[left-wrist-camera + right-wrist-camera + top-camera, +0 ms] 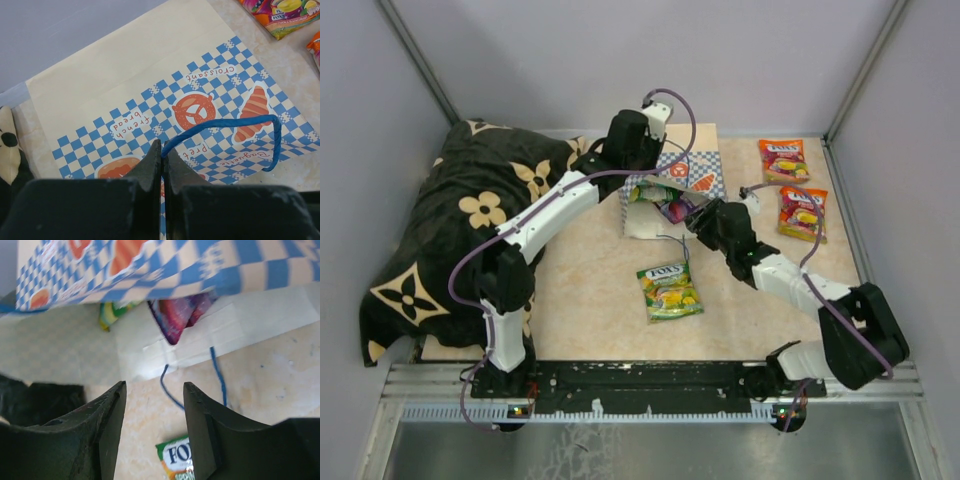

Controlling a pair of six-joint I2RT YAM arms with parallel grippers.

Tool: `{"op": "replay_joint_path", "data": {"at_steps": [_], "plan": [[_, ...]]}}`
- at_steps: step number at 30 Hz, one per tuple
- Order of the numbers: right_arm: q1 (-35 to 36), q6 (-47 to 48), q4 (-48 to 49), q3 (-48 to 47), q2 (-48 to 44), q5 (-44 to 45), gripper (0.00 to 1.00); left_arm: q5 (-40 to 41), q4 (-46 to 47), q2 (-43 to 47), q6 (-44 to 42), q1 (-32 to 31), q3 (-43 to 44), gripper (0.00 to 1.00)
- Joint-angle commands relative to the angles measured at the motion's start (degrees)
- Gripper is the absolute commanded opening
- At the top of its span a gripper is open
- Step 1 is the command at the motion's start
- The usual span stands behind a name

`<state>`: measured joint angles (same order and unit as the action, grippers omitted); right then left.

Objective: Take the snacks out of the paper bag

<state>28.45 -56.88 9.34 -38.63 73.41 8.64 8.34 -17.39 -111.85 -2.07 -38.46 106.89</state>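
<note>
Next, my right gripper grabs the purple snack by its near edge point(676, 218), which leaves the snack's body free to slip from the bag point(695, 165).
The paper bag point(695, 165) lies on its side with its mouth toward the arms. My left gripper point(163, 150) is shut on its blue cord handle point(225, 122), over the checkered band point(150, 100), holding the upper edge up. My right gripper point(155, 390) is open with nothing between its fingers, just in front of the mouth point(698, 222). Inside the bag a purple snack point(177, 315) and a green one point(112, 312) show. A green snack point(669, 290) lies on the table below the bag. Two orange snacks point(783, 158) point(802, 212) lie at the right.
A black flower-patterned cushion point(450, 220) fills the left of the table. The bag's second blue cord point(217, 375) trails loose on the beige tabletop point(590, 300). Grey walls close the back and both sides. The arms' base rail point(650, 378) runs along the near edge.
</note>
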Motion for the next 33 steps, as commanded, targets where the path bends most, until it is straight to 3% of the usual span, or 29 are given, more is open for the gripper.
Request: {"op": "replay_joint_path", "data": {"at_steps": [1, 15, 33], "plan": [[-1.7, -6.9, 9.6, -0.3, 4.9, 6.4, 0.5, 0.1, -0.7, 0.7, 1.0, -0.5, 1.6, 0.0], [-1.8, -22.9, 36.0, 1.8, 26.3, 12.3, 0.47, 0.3, -1.2, -1.9, 2.2, -2.5, 3.2, 0.0], [-1.0, -27.3, 51.0, -5.1, 42.9, 10.7, 0.43, 0.7, -2.0, -0.7, 1.7, -3.3, 2.3, 0.0]]}}
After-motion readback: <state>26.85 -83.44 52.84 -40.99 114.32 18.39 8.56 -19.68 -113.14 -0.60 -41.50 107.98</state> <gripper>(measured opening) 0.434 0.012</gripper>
